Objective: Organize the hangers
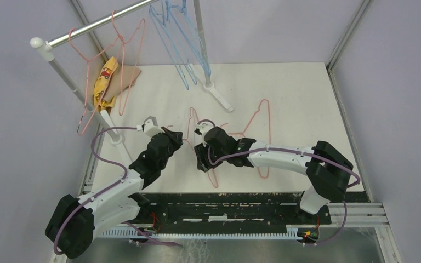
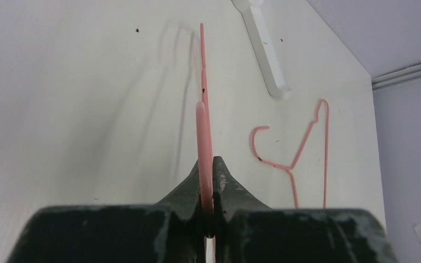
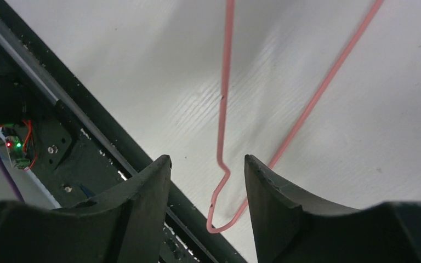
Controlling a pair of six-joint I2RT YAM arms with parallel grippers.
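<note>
My right gripper grabs the pink hanger by its near corner (image 1: 215, 184) (image 3: 217, 212) next, leaving the hanger's hook free to hang on the bar.
My left gripper (image 1: 174, 135) is shut on the wire of a pink hanger (image 1: 187, 123); in the left wrist view the wire (image 2: 203, 126) runs edge-on out between the closed fingers (image 2: 207, 164). My right gripper (image 1: 203, 163) is open and points at the near table edge. In the right wrist view its jaws (image 3: 207, 160) stand either side of a pink hanger corner (image 3: 219, 216), not touching it. A second pink hanger (image 1: 268, 137) lies flat on the table and also shows in the left wrist view (image 2: 301, 153). Pink hangers (image 1: 123, 60) and light blue hangers (image 1: 175, 44) hang on the rail.
The silver rail (image 1: 98, 24) on white poles crosses the back left, with a white foot (image 1: 219, 96) on the table, also in the left wrist view (image 2: 266, 49). A yellow cloth (image 1: 105, 82) and brown card (image 1: 130, 75) lie behind it. A black base strip (image 3: 87, 131) lines the near edge.
</note>
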